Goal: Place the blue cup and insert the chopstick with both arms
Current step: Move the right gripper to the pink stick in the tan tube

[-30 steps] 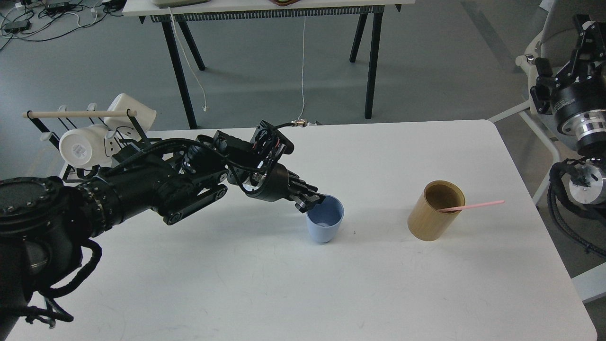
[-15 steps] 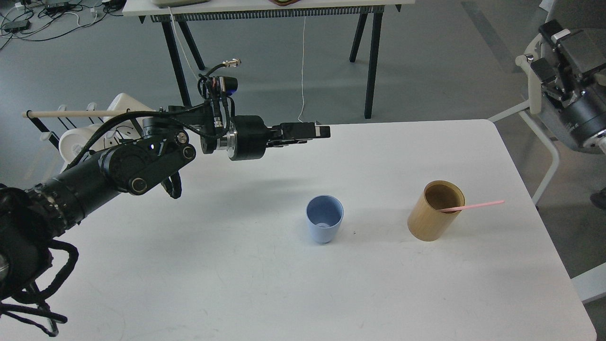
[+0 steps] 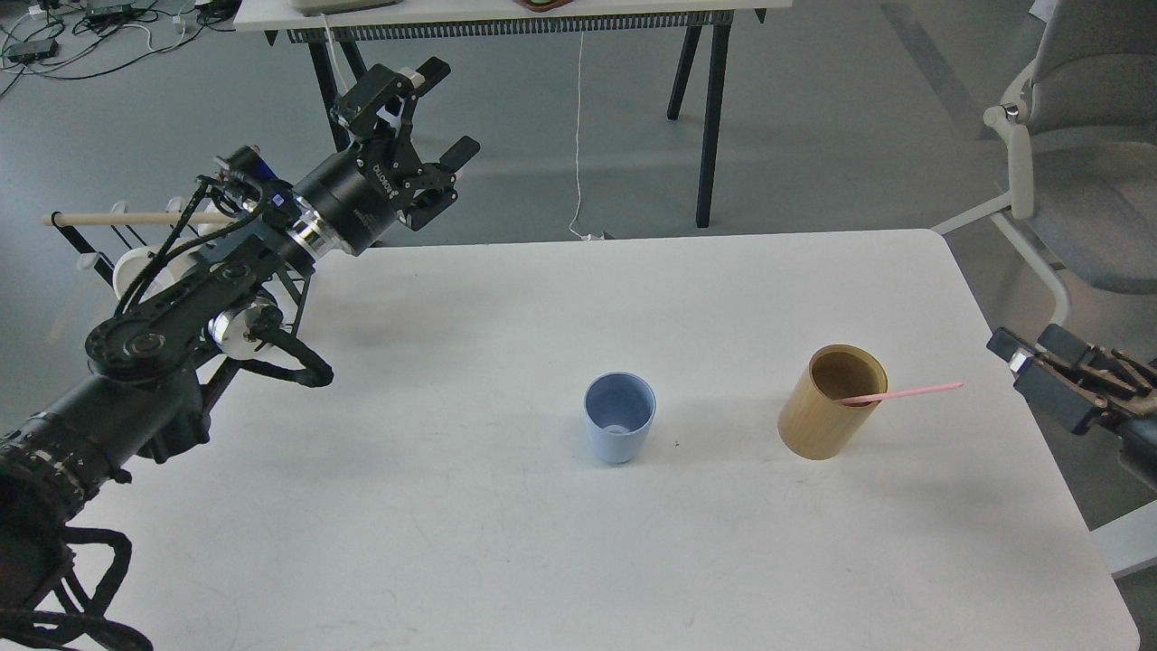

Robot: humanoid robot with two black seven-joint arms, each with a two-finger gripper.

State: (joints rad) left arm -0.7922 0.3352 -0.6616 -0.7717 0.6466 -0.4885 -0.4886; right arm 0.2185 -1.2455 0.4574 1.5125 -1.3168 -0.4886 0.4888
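My right gripper takes hold of the chopstick by its end outside the wooden cylinder next, leaving the pale pink chopstick's other end (image 3: 848, 400) free to insert.
The blue cup (image 3: 619, 428) stands upright and empty near the middle of the white table (image 3: 506, 542). A pale pink chopstick (image 3: 901, 392) leans out of the tan wooden cylinder (image 3: 832, 402) to the cup's right, its free end pointing right. My left gripper (image 3: 432, 110) is open and empty, raised beyond the table's far left corner, far from the cup. My right gripper (image 3: 1021, 358) comes in low at the right edge, open and empty, its fingers just right of the chopstick's tip.
A rack with a wooden dowel (image 3: 117, 218) and white mugs (image 3: 136, 271) stands at the table's far left, partly behind my left arm. A grey chair (image 3: 1076, 163) is at the right. A black-legged table (image 3: 506, 18) stands behind.
My left arm has swung up and back to the left, away from the cup, and its gripper has opened wide. My right arm has dropped from the upper right to table height beside the chopstick.
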